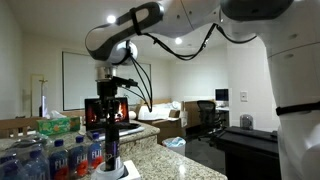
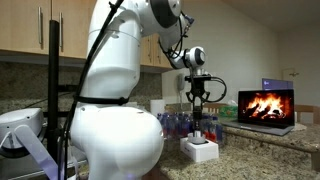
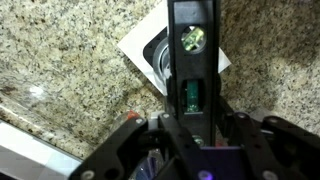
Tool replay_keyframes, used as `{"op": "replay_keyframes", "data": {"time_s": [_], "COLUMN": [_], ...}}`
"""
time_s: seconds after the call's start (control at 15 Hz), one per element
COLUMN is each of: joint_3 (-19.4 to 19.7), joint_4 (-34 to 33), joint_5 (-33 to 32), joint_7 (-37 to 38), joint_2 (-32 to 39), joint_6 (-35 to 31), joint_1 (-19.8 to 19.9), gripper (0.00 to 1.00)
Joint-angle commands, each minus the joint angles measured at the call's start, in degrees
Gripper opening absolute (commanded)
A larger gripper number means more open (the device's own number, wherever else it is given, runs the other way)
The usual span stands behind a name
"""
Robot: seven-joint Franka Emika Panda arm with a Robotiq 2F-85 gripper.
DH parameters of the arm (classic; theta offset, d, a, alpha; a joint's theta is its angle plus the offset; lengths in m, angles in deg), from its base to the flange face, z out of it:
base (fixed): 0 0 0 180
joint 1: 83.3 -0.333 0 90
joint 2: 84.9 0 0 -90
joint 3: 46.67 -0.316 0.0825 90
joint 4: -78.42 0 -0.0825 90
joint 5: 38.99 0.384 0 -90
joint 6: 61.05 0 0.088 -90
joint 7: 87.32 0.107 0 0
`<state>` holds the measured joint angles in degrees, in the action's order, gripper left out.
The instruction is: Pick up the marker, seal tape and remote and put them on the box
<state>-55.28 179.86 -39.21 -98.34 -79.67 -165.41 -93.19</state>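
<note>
The black spirit level's lower end reaches down to the top of the white box (image 1: pixel 130 170) (image 3: pixel 141 41), inside its edges, so my gripper releases the spirit level next.
My gripper (image 3: pixel 190 128) is shut on the spirit level, a long flat black bar that points straight down. In both exterior views the spirit level hangs upright from the gripper (image 1: pixel 110 112) (image 2: pixel 200 103), its lower end right over the box (image 1: pixel 122 171) (image 2: pixel 201 151). The box (image 3: pixel 138 45) is low and white and stands on the granite counter. A dark rounded shape (image 3: pixel 158 62) on its top is partly hidden by the spirit level; I cannot tell whether it is the seal tape. No marker is visible.
Several water bottles (image 1: pixel 55 155) (image 2: pixel 175 122) stand close beside the box. A green tissue box (image 1: pixel 58 125) sits behind them. A laptop (image 2: pixel 266 106) showing a fire is on the counter (image 3: pixel 60 60). A light grey edge runs along the counter's lower left in the wrist view.
</note>
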Motion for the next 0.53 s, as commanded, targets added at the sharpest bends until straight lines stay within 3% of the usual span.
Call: {"op": "replay_keyframes", "data": {"time_s": [0.0, 0.13, 0.2, 0.27, 0.47], "joint_3": [-0.27, -0.30, -0.30, -0.30, -0.31], "joint_4": [-0.14, -0.31, -0.33, -0.37, -0.54], "joint_5": [0.86, 1.00, 1.09, 1.14, 1.17], "joint_7": [-2.52, -2.80, -2.91, -3.10, -3.49], "joint_2": [0.37, 0.50, 0.51, 0.52, 0.88], "joint_6": [-0.49, -0.41, -0.44, -0.39, -0.28], "joint_1": [0.56, 0.57, 0.58, 0.59, 0.61], "gripper": [0.17, 0.17, 0.32, 0.67, 0.81]}}
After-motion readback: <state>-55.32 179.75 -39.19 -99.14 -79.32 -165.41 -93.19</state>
